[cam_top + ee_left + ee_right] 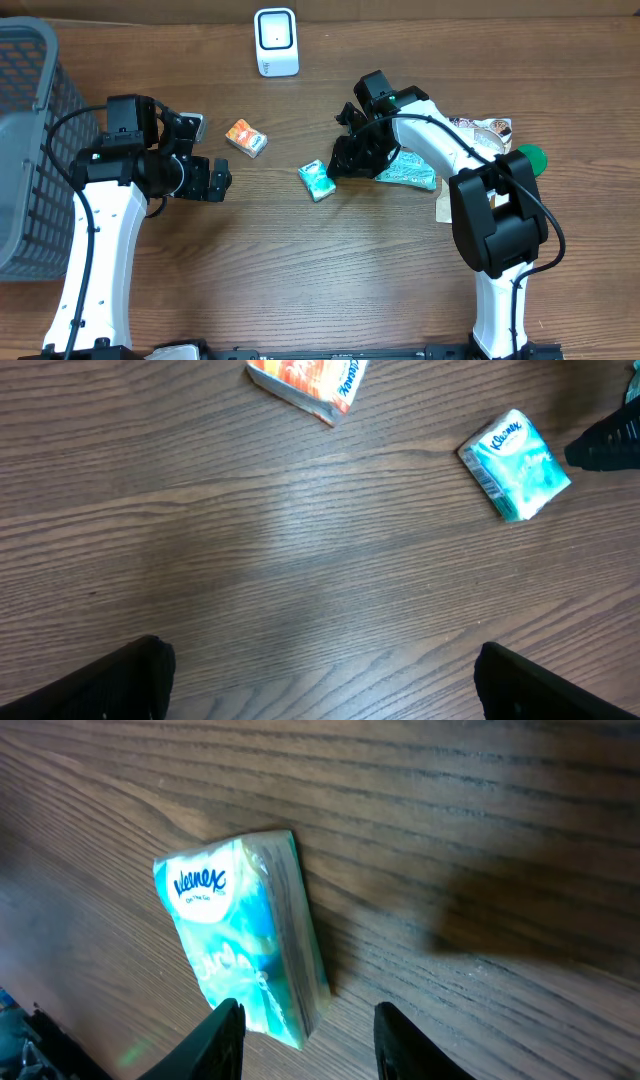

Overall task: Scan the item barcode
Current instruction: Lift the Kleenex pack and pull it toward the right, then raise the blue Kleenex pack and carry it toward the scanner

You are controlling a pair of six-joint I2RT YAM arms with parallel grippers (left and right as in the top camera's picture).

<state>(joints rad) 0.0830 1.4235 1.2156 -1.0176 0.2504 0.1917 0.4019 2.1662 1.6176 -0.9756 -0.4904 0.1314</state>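
The right gripper grabs the teal Kleenex tissue pack by the end away from its logo [324, 191] next, to leave the barcoded side uncovered for the scanner [276, 42].
A teal Kleenex tissue pack [316, 180] lies flat on the wooden table near its middle, and it also shows in the left wrist view [515, 465]. My right gripper [338, 165] hovers just right of it, tilted down. In the right wrist view the pack [240, 940] reaches between the fingers of this gripper [310, 1045], close to the left finger, with a gap to the right one; the jaws are open and hold nothing. A white barcode scanner [276, 42] stands at the back edge. My left gripper [222, 182] [330, 690] is wide open over bare wood.
An orange packet [245, 137] [305, 380] lies left of the tissue pack. A grey mesh basket [30, 150] fills the far left. Under the right arm lie a pale teal pouch [410, 172], printed packets [490, 130] and a green object [533, 157].
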